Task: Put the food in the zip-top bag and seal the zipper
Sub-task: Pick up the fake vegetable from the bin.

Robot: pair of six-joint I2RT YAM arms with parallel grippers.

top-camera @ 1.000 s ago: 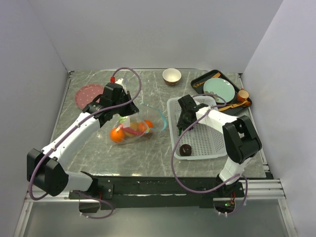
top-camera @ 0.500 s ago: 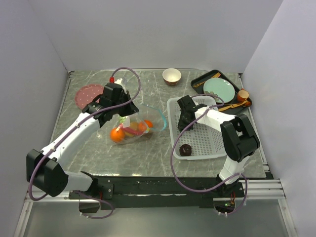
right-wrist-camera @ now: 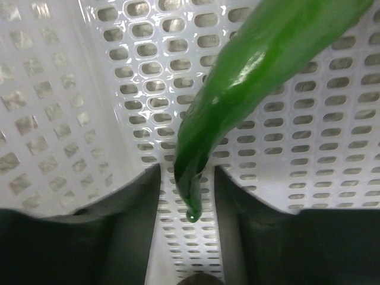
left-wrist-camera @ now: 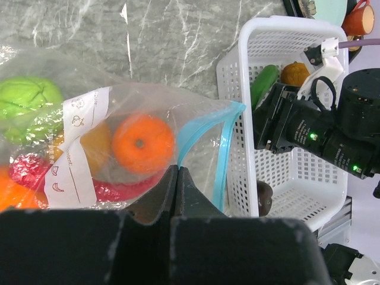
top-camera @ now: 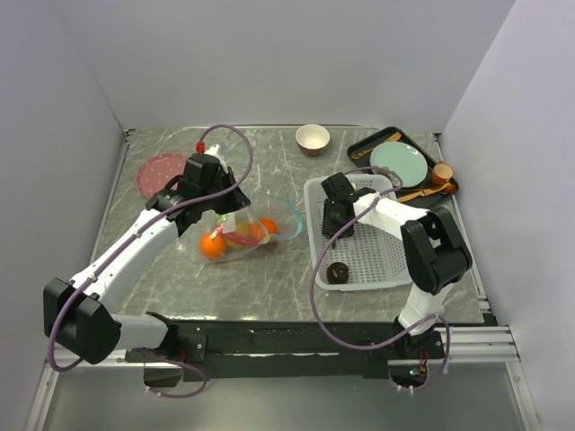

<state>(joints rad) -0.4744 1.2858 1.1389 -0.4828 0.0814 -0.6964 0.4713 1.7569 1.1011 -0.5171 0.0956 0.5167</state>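
The green chili's long body has to stay free to go into the zip-top bag first, so I will grab the chili with my right gripper next by its narrow tip (right-wrist-camera: 189,177).
The clear zip-top bag (top-camera: 241,235) lies at mid-table with an orange (left-wrist-camera: 142,142), a green round fruit (left-wrist-camera: 27,101), a red chili and other food inside. Its teal zipper (left-wrist-camera: 222,154) stands open towards the basket. My left gripper (left-wrist-camera: 176,172) is shut on the bag's mouth edge and holds it up; it also shows in the top view (top-camera: 225,214). My right gripper (right-wrist-camera: 187,178) is open down inside the white basket (right-wrist-camera: 89,89), with the tip of the green chili (right-wrist-camera: 249,77) between its fingers (right-wrist-camera: 127,202). A yellow-orange fruit (left-wrist-camera: 295,73) and a dark donut-like piece (top-camera: 338,272) lie in the basket.
The white perforated basket (top-camera: 386,274) stands right of the bag. A tan bowl (top-camera: 312,138) is at the back. A black tray (top-camera: 361,146) with a teal plate and cups is back right. A pink plate (top-camera: 160,171) is back left.
My left gripper has shifted a little to the front and left with the bag's mouth. My right gripper has edged slightly farther into the basket along the green chili.
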